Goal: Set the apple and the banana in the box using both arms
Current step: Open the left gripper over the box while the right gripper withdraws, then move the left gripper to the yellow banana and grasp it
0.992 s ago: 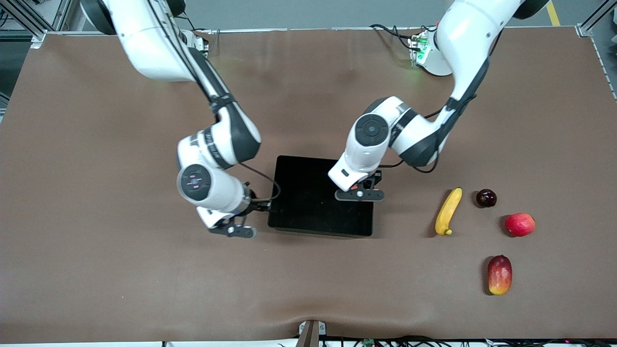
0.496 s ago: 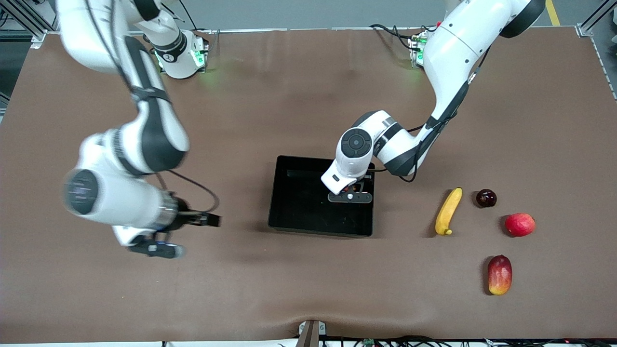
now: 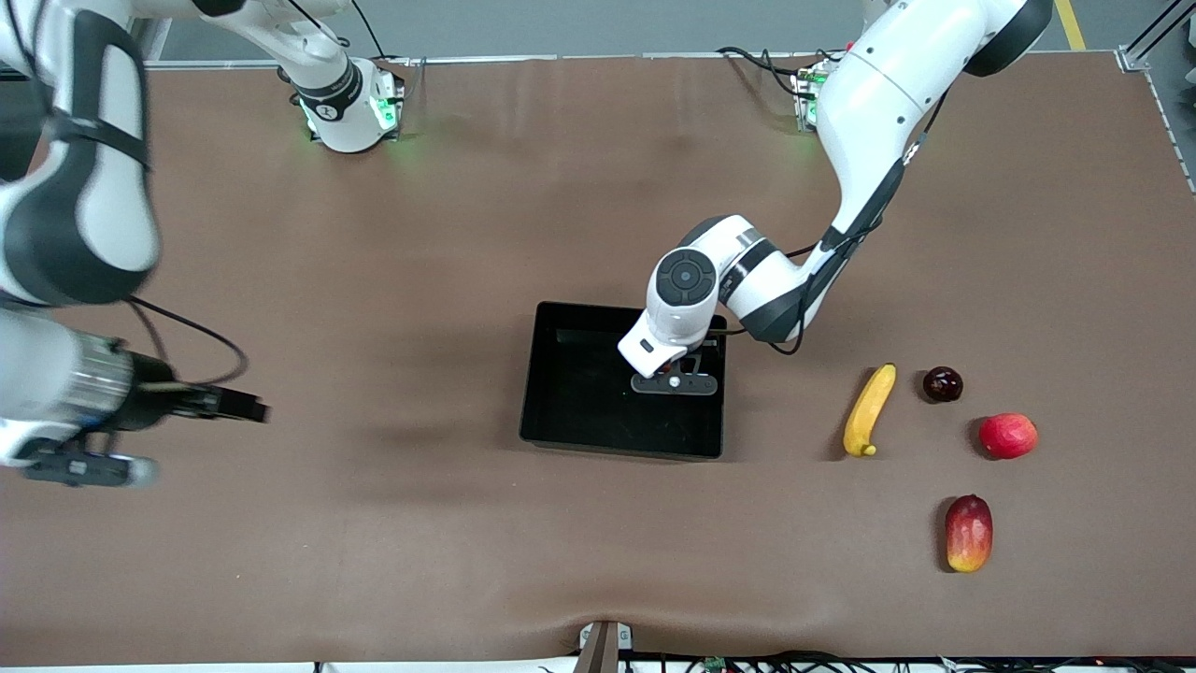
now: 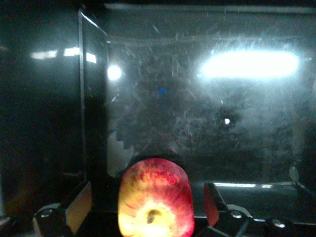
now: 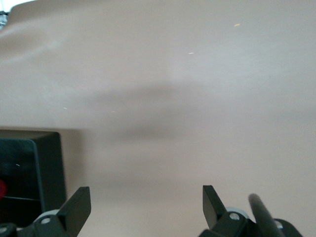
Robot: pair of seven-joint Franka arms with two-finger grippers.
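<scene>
The banana's curved middle [image 3: 866,413] is the part my left gripper needs to grab next, so that it can bring the banana into the black box [image 3: 579,411].
The black box [image 3: 579,411] lies mid-table. My left gripper [image 3: 675,384] is low inside it, at the end toward the left arm. In the left wrist view the red and yellow apple [image 4: 155,197] sits between the open fingers [image 4: 78,206], with a gap on each side, over the box floor [image 4: 197,123]. The yellow banana [image 3: 869,409] lies on the table toward the left arm's end, apart from the box. My right gripper [image 3: 79,467] is open and empty over bare table at the right arm's end; its wrist view [image 5: 145,207] shows a corner of the box [image 5: 29,168].
Near the banana lie a dark plum [image 3: 942,384], a plain red-pink fruit [image 3: 1007,436] and a red-yellow mango [image 3: 968,533], the mango nearest the front camera. The brown mat [image 3: 374,280] covers the table.
My right arm has swung away from the box's edge to the right arm's end of the table. My left gripper has shifted slightly farther in over the box.
</scene>
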